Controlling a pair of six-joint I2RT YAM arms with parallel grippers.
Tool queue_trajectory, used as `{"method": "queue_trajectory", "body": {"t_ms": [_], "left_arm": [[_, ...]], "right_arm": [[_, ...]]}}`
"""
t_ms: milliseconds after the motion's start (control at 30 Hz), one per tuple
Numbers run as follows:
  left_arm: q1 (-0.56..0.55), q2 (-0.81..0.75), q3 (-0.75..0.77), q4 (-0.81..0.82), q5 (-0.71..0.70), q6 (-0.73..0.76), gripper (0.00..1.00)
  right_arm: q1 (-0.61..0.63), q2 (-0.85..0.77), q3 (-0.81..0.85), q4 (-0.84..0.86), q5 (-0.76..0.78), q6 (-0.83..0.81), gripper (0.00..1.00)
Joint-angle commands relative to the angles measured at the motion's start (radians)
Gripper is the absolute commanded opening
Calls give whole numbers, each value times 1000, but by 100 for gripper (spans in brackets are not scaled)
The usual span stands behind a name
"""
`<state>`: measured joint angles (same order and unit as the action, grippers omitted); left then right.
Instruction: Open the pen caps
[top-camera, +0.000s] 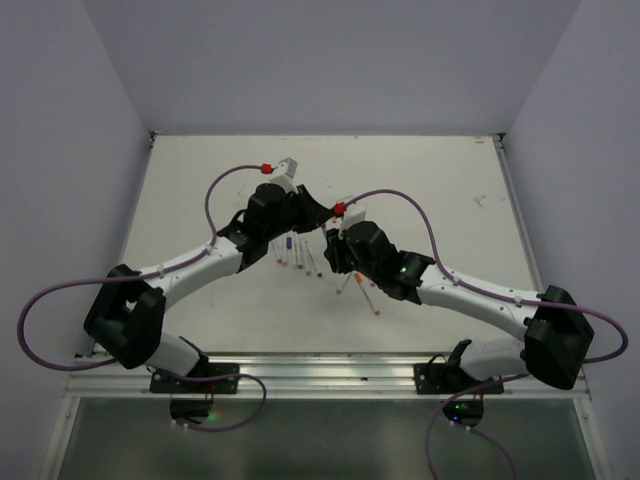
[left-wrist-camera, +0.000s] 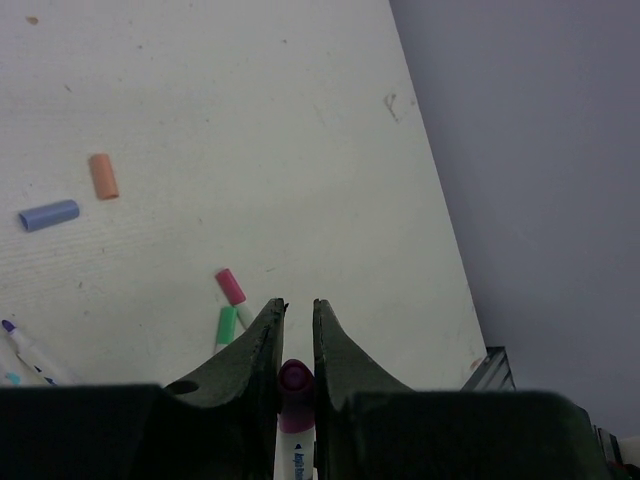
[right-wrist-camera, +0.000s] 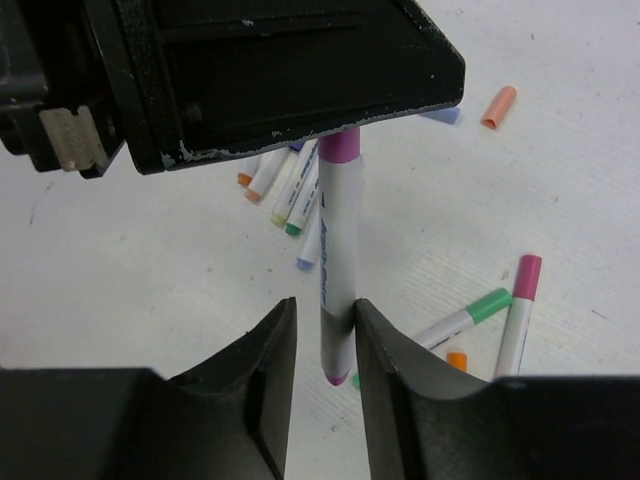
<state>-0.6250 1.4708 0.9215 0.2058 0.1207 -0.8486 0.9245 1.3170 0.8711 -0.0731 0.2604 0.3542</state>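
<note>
My left gripper would lift the white pen with its cap still on if it went up now, as it is closed on the purple cap (left-wrist-camera: 295, 383) and my right gripper is open.
My left gripper (left-wrist-camera: 299, 305) is shut on the purple cap (left-wrist-camera: 295, 383) of a white pen. In the right wrist view that pen's barrel (right-wrist-camera: 336, 260) hangs down from the cap (right-wrist-camera: 338, 147) under the left gripper's black body. My right gripper (right-wrist-camera: 324, 302) is open around the barrel's lower end; the barrel touches the right finger (right-wrist-camera: 385, 345), with a gap on the other side. A loose orange cap (left-wrist-camera: 103, 176) and a loose blue cap (left-wrist-camera: 48, 215) lie on the table. In the top view both grippers, left (top-camera: 312, 215) and right (top-camera: 335, 240), meet at mid-table.
A pink-capped pen (right-wrist-camera: 520, 300) and a green-capped pen (right-wrist-camera: 470, 315) lie to the right of the held pen, with an orange end (right-wrist-camera: 457, 360) beside them. Several uncapped pens (right-wrist-camera: 285, 185) lie in a cluster behind it. The white table (top-camera: 450, 180) has walls on three sides.
</note>
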Motion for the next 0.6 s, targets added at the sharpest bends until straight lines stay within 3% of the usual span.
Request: {"method": "queue_trajectory", "body": {"t_ms": [0, 333, 567], "left_arm": [[-7, -44, -22, 105, 17, 25, 0], [-7, -90, -59, 165, 54, 31, 0], [-8, -119, -59, 161, 50, 43, 0]], "right_arm": [[7, -16, 8, 67, -16, 15, 36], [4, 30, 11, 130, 20, 2, 36], [2, 44, 17, 148, 25, -11, 20]]}}
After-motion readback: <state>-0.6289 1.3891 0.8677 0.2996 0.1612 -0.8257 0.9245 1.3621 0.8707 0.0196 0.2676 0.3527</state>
